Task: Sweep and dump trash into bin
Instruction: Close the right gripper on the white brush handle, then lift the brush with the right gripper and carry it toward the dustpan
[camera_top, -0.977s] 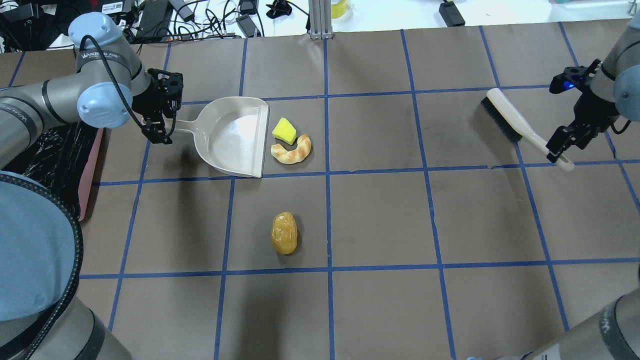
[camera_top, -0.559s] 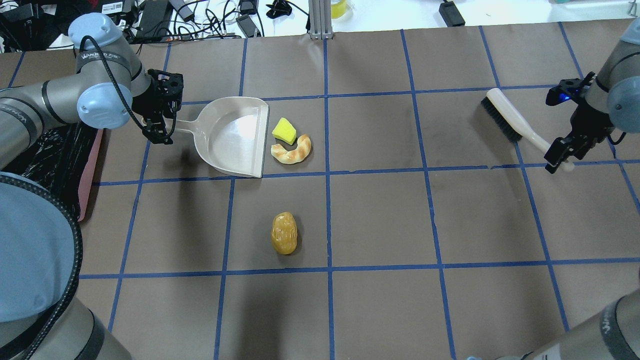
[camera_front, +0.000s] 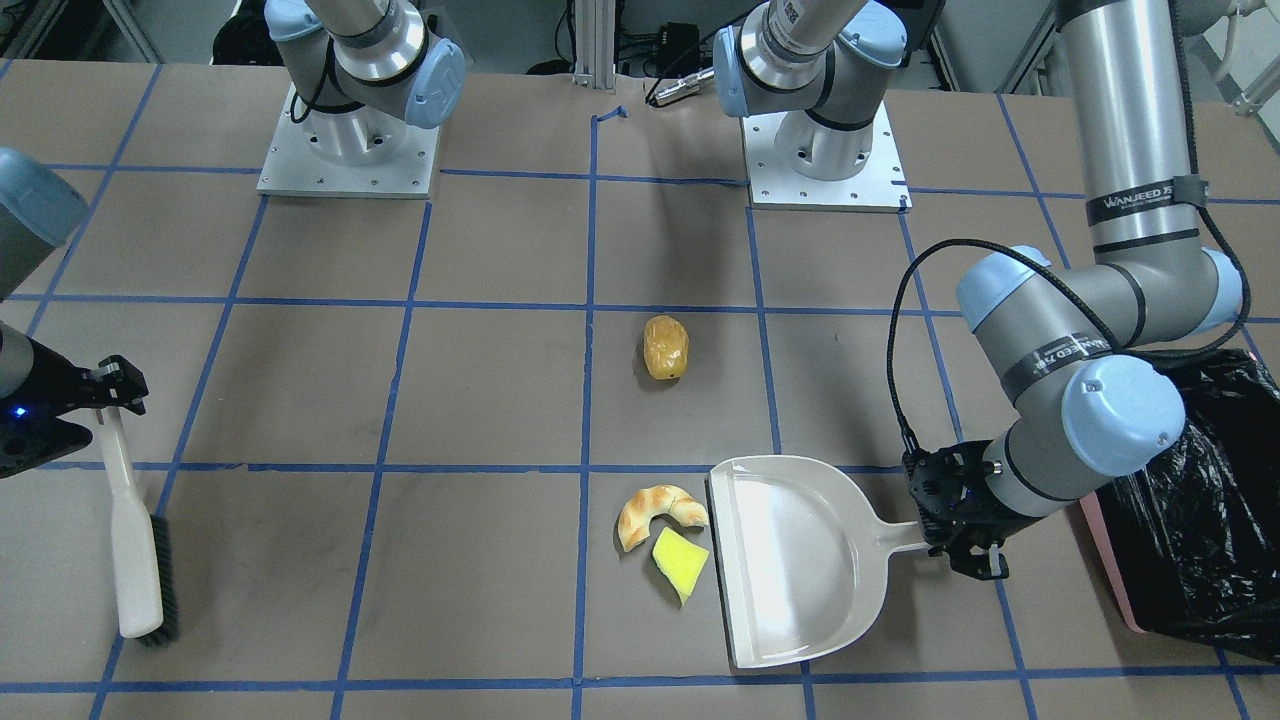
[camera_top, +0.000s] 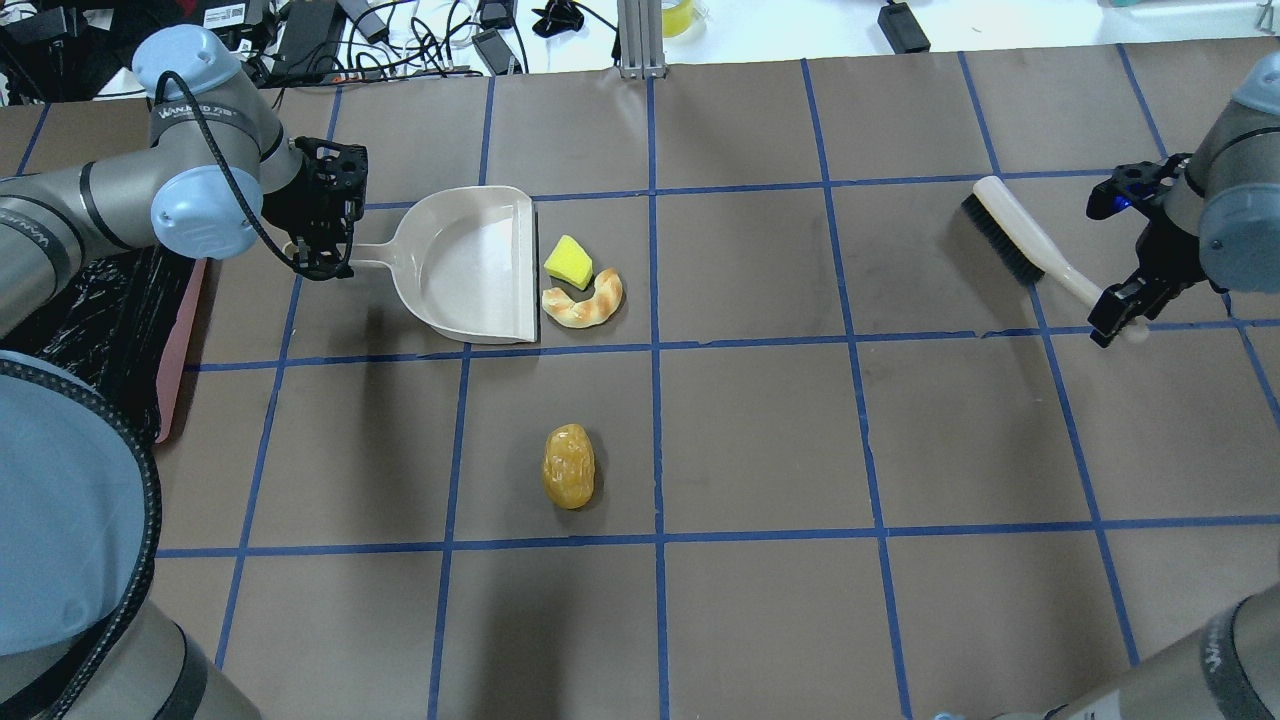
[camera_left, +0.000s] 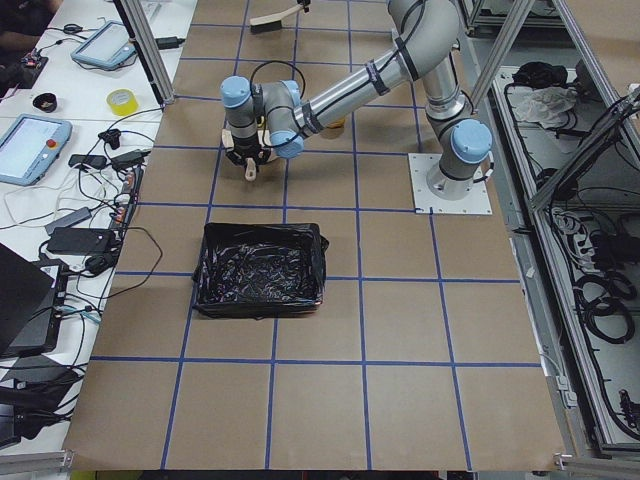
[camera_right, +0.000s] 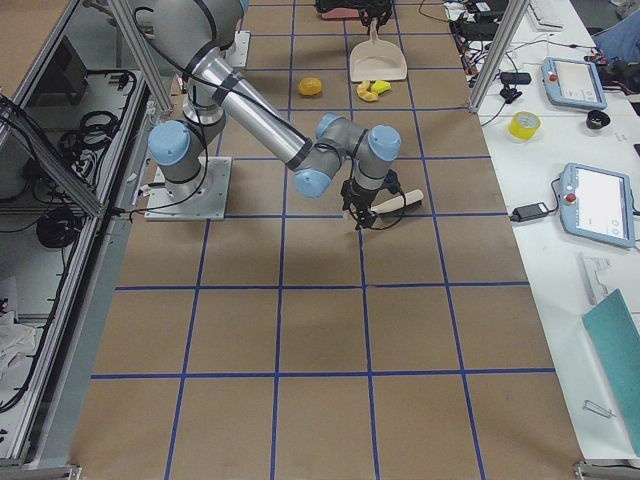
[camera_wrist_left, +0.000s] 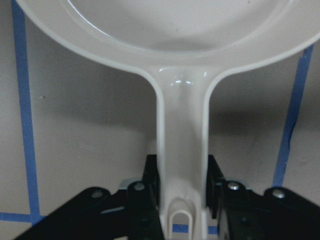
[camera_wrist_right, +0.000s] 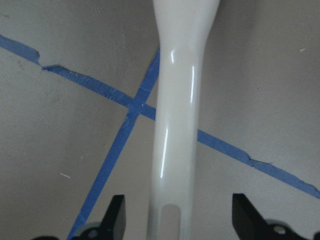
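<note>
I should next grab the cream brush by its handle (camera_front: 115, 450) with my right gripper. Then it can sweep the trash onto the cream dustpan (camera_front: 798, 558).
My left gripper (camera_top: 325, 262) is shut on the handle of the cream dustpan (camera_top: 470, 270); the left wrist view (camera_wrist_left: 182, 200) shows the fingers clamped on it. The pan's open edge is right beside the yellow sponge wedge (camera_top: 568, 262) and the croissant (camera_top: 585, 300). The bread roll (camera_top: 568, 465) lies apart, nearer the robot. My right gripper (camera_top: 1115, 318) is open, its fingers (camera_wrist_right: 116, 220) apart on either side of the end of the brush handle (camera_wrist_right: 180, 125). The brush (camera_top: 1015, 240) lies on the table. The pink bin with the black bag (camera_top: 180, 350) stands at the left edge.
The brown table is marked with a blue tape grid. Cables and boxes lie beyond the far edge (camera_top: 400, 40). The left arm's elbow (camera_front: 1120, 415) hangs next to the bin (camera_front: 1190, 500).
The left gripper has turned and shifted the dustpan so its open edge sits straighter and closer to the sponge and croissant. The right gripper has shifted slightly at the brush handle's end.
</note>
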